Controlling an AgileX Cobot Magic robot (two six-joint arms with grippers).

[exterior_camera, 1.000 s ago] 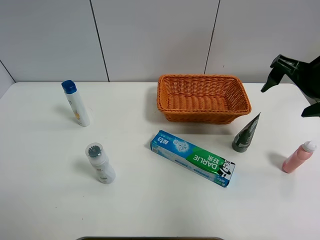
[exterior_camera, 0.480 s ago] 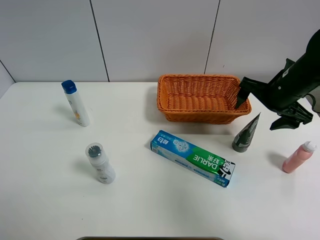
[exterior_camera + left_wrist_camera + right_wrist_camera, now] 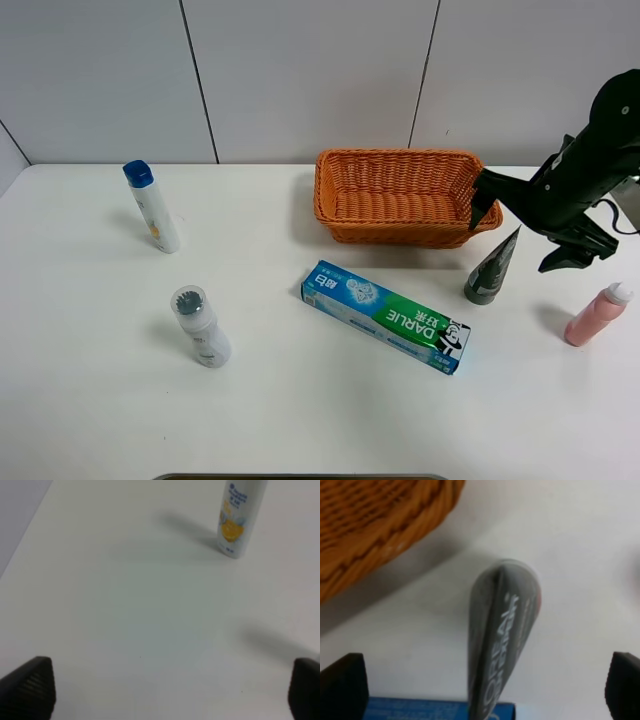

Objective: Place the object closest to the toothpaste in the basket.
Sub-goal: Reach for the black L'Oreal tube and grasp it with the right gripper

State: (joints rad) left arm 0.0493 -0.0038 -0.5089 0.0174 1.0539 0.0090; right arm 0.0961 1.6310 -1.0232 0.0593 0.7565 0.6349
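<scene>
Next, my right gripper grabs the dark grey tube by its tapered end (image 3: 509, 246) to put the tube in the orange wicker basket (image 3: 405, 196).
The blue and green toothpaste box (image 3: 386, 314) lies flat in the middle of the table. A dark grey tube (image 3: 492, 268) stands cap-down just right of it, in front of the orange wicker basket (image 3: 405, 196). My right gripper (image 3: 520, 232) is open and hovers over the tube's top, one finger by the basket's right corner, one further right. In the right wrist view the tube (image 3: 501, 640) stands between the fingertips (image 3: 342, 687), with the basket (image 3: 375, 525) beside it. My left gripper (image 3: 165, 690) is open over bare table; it is out of the high view.
A white bottle with a blue cap (image 3: 152, 207) stands at the back left and also shows in the left wrist view (image 3: 239, 517). A white bottle with a clear cap (image 3: 200, 327) stands front left. A pink bottle (image 3: 595, 315) stands at the far right.
My right gripper has come in from the far right edge and down to hover over the grey tube. Nothing on the table has moved.
</scene>
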